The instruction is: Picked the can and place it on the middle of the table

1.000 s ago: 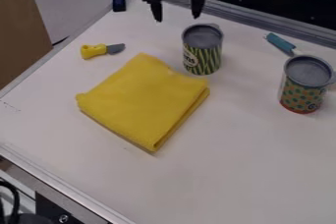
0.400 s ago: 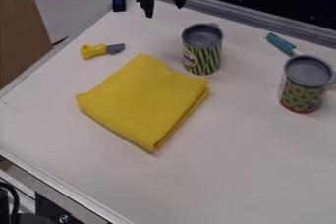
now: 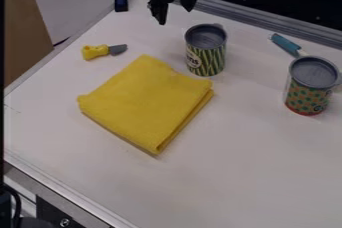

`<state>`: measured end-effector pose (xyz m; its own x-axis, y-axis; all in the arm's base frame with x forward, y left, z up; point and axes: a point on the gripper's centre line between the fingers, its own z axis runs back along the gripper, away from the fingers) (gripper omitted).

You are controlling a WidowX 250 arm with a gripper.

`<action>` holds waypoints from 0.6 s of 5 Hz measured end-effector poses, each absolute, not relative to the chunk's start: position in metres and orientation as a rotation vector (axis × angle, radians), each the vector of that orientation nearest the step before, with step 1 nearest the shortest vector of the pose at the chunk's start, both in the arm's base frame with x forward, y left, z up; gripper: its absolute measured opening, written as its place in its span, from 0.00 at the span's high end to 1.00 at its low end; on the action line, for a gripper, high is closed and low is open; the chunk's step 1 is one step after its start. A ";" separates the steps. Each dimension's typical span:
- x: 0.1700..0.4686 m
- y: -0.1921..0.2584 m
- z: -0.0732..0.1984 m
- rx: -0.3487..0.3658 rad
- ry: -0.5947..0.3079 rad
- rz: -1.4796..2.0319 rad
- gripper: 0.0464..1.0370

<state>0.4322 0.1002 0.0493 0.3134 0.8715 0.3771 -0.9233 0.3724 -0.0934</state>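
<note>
I should next set the can on the middle of the table. To do that, my gripper should push the green striped can (image 3: 206, 51) forward over the table from behind.
The black gripper (image 3: 176, 16) hangs at the top of the view, above the table's back part, up and left of the green striped can. Its two fingers are spread, with nothing between them. The green striped can (image 3: 206, 51) stands upright just behind the yellow cloth's right corner. A second can (image 3: 310, 87), orange with green spots, stands upright near the right edge. Both have grey tops. The white table (image 3: 220, 172) carries them.
A folded yellow cloth (image 3: 147, 103) lies left of centre. A yellow-handled toy knife (image 3: 104, 51) lies at the upper left, and a teal-handled utensil (image 3: 287, 44) behind the spotted can. Metal rails (image 3: 267, 24) edge the table.
The gripper has shifted slightly left from its first position and turned, its fingers still spread. More recently it has dipped a little. Cans, cloth and utensils are unmoved.
</note>
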 end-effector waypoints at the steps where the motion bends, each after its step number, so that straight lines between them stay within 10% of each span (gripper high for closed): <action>1: 0.432 0.095 0.041 0.145 -0.384 1.210 0.04; 3: 0.431 0.080 0.030 0.132 -0.376 1.212 0.04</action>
